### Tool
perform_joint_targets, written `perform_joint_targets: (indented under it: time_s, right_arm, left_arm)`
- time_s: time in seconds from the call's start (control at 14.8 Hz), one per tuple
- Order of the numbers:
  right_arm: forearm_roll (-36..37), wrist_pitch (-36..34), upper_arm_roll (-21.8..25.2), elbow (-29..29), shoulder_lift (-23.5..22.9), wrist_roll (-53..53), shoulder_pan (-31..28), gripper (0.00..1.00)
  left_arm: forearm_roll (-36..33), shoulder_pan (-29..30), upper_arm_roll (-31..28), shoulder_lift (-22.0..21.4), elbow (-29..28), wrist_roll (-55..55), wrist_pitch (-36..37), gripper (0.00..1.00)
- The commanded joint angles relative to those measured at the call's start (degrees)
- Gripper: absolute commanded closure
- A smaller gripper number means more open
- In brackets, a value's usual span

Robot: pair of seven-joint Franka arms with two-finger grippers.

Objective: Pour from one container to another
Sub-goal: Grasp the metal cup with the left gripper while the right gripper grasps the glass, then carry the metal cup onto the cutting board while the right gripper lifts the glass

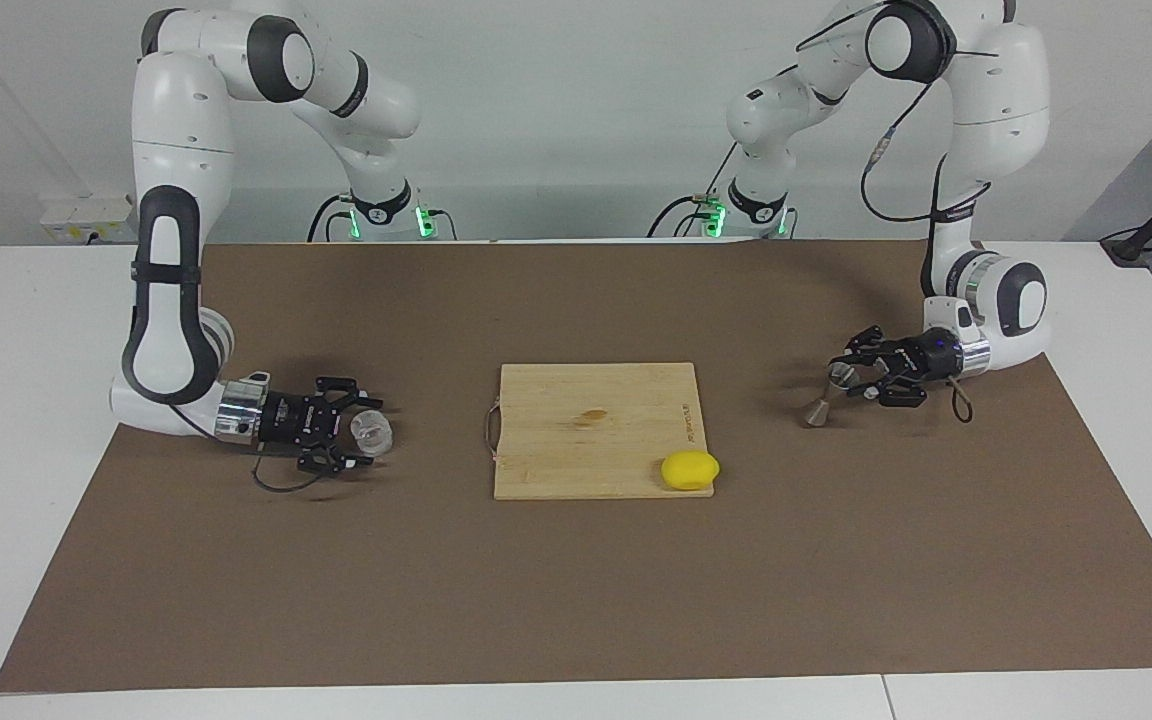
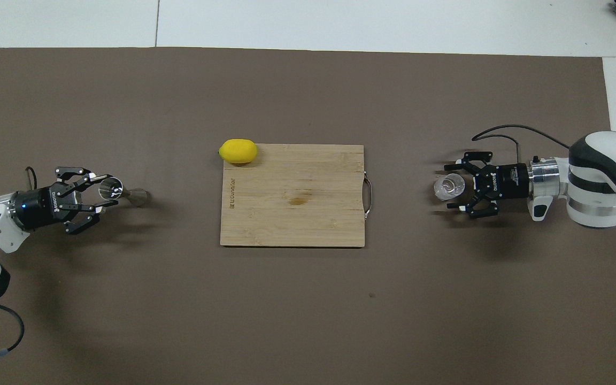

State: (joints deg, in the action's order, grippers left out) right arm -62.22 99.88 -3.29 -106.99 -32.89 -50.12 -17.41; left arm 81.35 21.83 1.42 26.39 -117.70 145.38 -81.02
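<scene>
The right gripper's fingers stand beside the tumbler, low over the brown mat, so my right gripper closes on the clear glass tumbler (image 1: 372,430) next.
The clear glass tumbler (image 1: 372,430) stands on the brown mat toward the right arm's end of the table. My right gripper (image 1: 354,424) is low over the mat, open, with the tumbler between its fingertips; both also show in the overhead view, the tumbler (image 2: 449,187) and the gripper (image 2: 459,185). The silvery hourglass jigger (image 1: 826,396) is held above the mat toward the left arm's end. My left gripper (image 1: 861,378) is closed on the jigger's upper cup. In the overhead view the jigger (image 2: 122,193) is at the tip of the left gripper (image 2: 102,193).
A wooden cutting board (image 1: 596,430) with a wire handle lies in the middle of the mat. A yellow lemon (image 1: 690,470) sits at the board's corner farthest from the robots, toward the left arm's end. The brown mat (image 1: 576,600) covers the white table.
</scene>
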Motion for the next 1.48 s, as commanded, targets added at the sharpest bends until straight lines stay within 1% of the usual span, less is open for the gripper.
perform_joint_targets:
  time_s: [0.0, 0.13, 0.34, 0.4, 0.47, 0.61, 0.67, 0.74, 0.81, 0.88, 0.94, 1.15, 1.41]
  right_arm:
    - [-1.8, 1.3, -0.5, -0.2, -0.2, -0.5, -0.3, 0.0]
    - [-1.8, 1.3, -0.5, -0.2, -0.2, -0.7, -0.4, 0.0]
    - [-1.8, 1.3, -0.5, -0.2, -0.2, -0.7, -0.6, 0.0]
    - [-1.8, 1.3, -0.5, -0.2, -0.2, -0.8, -0.6, 0.02]
    - [-1.8, 1.2, -0.5, -0.2, -0.2, -0.8, -0.5, 0.07]
    - [-1.8, 1.2, -0.5, -0.2, -0.2, -1.6, -0.5, 0.24]
    - [-1.8, 1.1, -0.5, -0.2, -0.2, -1.7, -0.5, 0.35]
    - [-1.8, 1.1, -0.5, -0.2, -0.2, -1.7, -0.6, 0.49]
    - [-1.8, 1.0, -0.5, -0.2, -0.2, -1.7, -0.6, 0.67]
    - [-1.8, 0.8, -0.5, -0.2, -0.2, -1.6, -0.8, 0.94]
    - [-1.8, 0.4, -0.5, 0.0, -0.2, -1.5, -0.9, 1.0]
    - [-1.7, 0.1, -0.5, 1.2, 0.5, -1.3, -0.4, 1.0]
    - [-0.8, -0.8, -0.6, 2.7, 4.0, -1.8, 0.8, 1.0]
  left_arm:
    - [2.9, -5.2, -0.8, -0.9, 0.3, -0.2, 0.8, 0.71]
    - [4.6, -9.2, -0.8, -1.3, 0.2, -0.3, 0.7, 0.72]
    - [7.0, -13.5, -0.8, -2.0, -0.2, -0.3, -0.3, 0.72]
    - [8.0, -14.6, -0.8, -2.4, -0.6, -0.3, -1.3, 0.72]
    - [9.0, -16.0, -0.8, -3.2, -0.9, -0.3, -2.8, 0.72]
    - [11.5, -19.3, -0.8, -3.9, -1.0, -0.3, -5.2, 0.72]
    - [12.7, -20.9, -0.8, -4.2, -1.0, -0.4, -6.2, 0.72]
    - [13.1, -22.3, -0.8, -4.3, -1.0, -0.7, -7.6, 0.72]
    - [13.7, -23.7, -0.7, -4.5, -1.2, -1.1, -9.6, 0.72]
    - [15.2, -25.0, -0.8, -4.6, -1.6, -1.2, -10.9, 0.72]
    - [16.8, -26.5, -0.8, -4.6, -1.6, -1.2, -12.2, 0.72]
    - [21.6, -31.7, -0.8, -4.8, -1.6, -1.1, -17.0, 0.71]
    - [28.7, -38.9, -0.8, -4.6, -1.6, -0.6, -22.0, 0.71]
